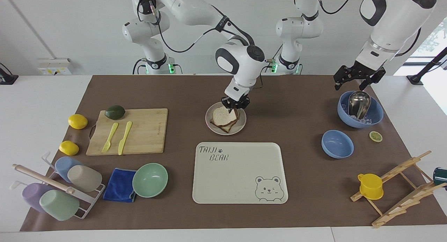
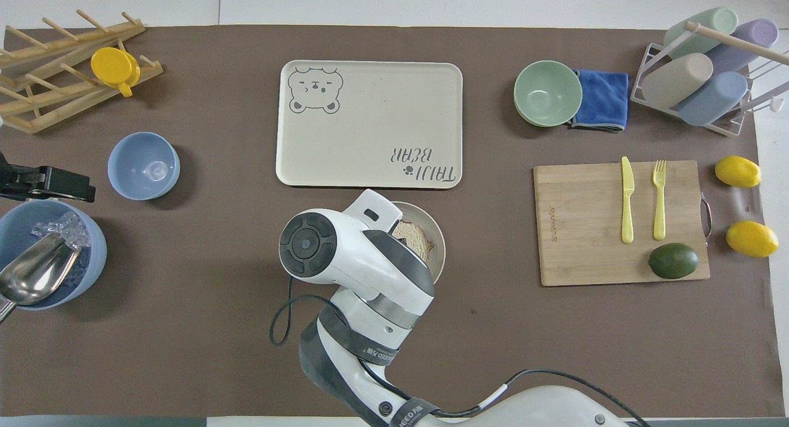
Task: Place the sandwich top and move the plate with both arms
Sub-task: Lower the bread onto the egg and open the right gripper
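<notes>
The sandwich top (image 2: 411,236) rests over the lower slices on the round plate (image 2: 440,254) and would lie there, so it is now time for my right gripper to open.
The sandwich top (image 1: 221,115) lies almost flat on the lower slices stacked on the round beige plate (image 1: 241,126) in the middle of the table. Only its edge nearer the robots is still lifted. My right gripper (image 1: 233,108) is shut on that raised edge. In the overhead view the right arm's wrist hides this gripper, and only part of the sandwich top (image 2: 414,235) and the plate (image 2: 440,254) shows. My left gripper (image 1: 358,82) hangs open and holds nothing. It waits over the blue bowl of ice (image 1: 375,111) at the left arm's end of the table.
A cream bear tray (image 1: 241,165) lies just farther from the robots than the plate. A metal scoop (image 1: 358,104) sits in the ice bowl, with an empty blue bowl (image 1: 337,144) and a lime slice (image 1: 375,136) beside it. A cutting board (image 1: 139,130) lies toward the right arm's end.
</notes>
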`<state>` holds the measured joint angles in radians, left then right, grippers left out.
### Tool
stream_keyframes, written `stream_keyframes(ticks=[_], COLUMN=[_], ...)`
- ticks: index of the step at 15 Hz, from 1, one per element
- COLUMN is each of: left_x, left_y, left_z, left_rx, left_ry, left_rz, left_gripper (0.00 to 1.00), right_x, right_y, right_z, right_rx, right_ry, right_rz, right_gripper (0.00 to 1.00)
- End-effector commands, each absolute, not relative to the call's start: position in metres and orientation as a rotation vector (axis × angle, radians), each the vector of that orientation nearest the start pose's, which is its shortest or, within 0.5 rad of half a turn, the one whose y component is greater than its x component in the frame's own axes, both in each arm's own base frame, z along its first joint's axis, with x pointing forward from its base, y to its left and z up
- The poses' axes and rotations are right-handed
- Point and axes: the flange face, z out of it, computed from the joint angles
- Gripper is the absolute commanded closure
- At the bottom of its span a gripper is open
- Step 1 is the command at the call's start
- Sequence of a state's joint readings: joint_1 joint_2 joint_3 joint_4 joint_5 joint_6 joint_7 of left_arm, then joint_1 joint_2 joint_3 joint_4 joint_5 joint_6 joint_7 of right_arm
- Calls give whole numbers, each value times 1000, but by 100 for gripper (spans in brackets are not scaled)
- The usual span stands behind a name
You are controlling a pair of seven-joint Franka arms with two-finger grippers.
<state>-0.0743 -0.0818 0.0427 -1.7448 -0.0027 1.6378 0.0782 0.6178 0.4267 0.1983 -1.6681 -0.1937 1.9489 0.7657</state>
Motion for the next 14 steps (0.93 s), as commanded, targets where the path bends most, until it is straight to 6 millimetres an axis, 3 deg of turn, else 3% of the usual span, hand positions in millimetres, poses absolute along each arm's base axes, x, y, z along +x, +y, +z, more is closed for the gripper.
stream_keyframes(ticks=[1, 5, 7, 8, 12, 14], left_x=[529, 529, 529, 529, 530, 531], left_y=[-15, -15, -15, -16, -16, -17], left_z=[599, 599, 599, 600, 599, 600], left_rx=[-3156, -3156, -3156, -3156, -3157, -3157], left_ry=[156, 154, 154, 154, 132, 122], left_rz=[21, 21, 17, 14, 9, -5], left_gripper=[0, 0, 0, 0, 0, 0], right_x=[457, 452, 453, 453, 455, 463], right_y=[453, 446, 445, 446, 448, 442], right_z=[339, 327, 327, 327, 331, 344], right_rx=[-3230, -3216, -3208, -3200, -3187, -3178], right_ry=[-145, -113, -90, -82, -73, -50], right_rz=[33, 11, 26, 30, 20, -5], right_gripper=[83, 64, 36, 31, 29, 28])
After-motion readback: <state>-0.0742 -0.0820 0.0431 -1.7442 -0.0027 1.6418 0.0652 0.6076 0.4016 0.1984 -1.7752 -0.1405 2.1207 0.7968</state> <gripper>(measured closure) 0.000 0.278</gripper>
